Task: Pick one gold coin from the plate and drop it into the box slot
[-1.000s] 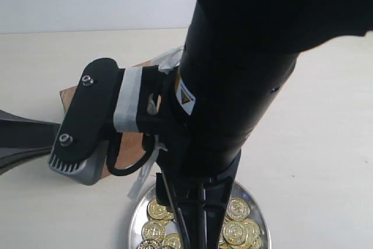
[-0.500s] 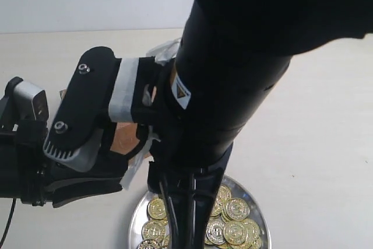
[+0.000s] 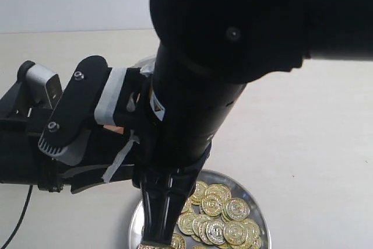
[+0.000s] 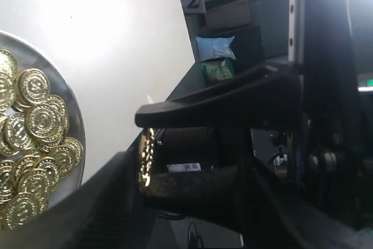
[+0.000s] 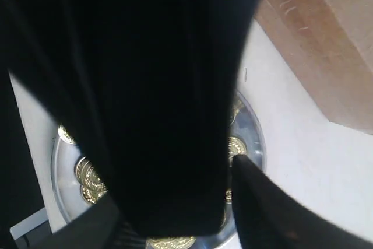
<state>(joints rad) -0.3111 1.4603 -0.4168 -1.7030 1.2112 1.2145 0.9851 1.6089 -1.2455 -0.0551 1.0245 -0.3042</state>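
My left gripper will next take hold of the gold coin by its flat sides, so that the coin's rim stays free to go into the box slot.
The silver plate (image 3: 263, 214) holds a heap of gold coins (image 3: 218, 217) at the front. My right gripper (image 3: 154, 238) points down over the plate's left rim. In the left wrist view it (image 4: 143, 144) is shut on one gold coin (image 4: 145, 158), held edge-on at its tips beside the plate (image 4: 73, 103). My left gripper (image 4: 187, 161) is open, its fingers (image 4: 87, 202) either side of that coin. The left arm (image 3: 35, 155) reaches under the right arm. A dark mass blocks the right wrist view, leaving the plate (image 5: 253, 144) and the brown box (image 5: 326, 45) visible. The slot is hidden.
The right arm's bulk (image 3: 233, 56) fills the middle of the exterior view and covers the box except a brown sliver (image 3: 111, 127). Bare pale table (image 3: 315, 144) lies to the right of the plate.
The left arm has swung in from the far left to under the right arm. The right gripper has moved down toward the coin heap and shifted left.
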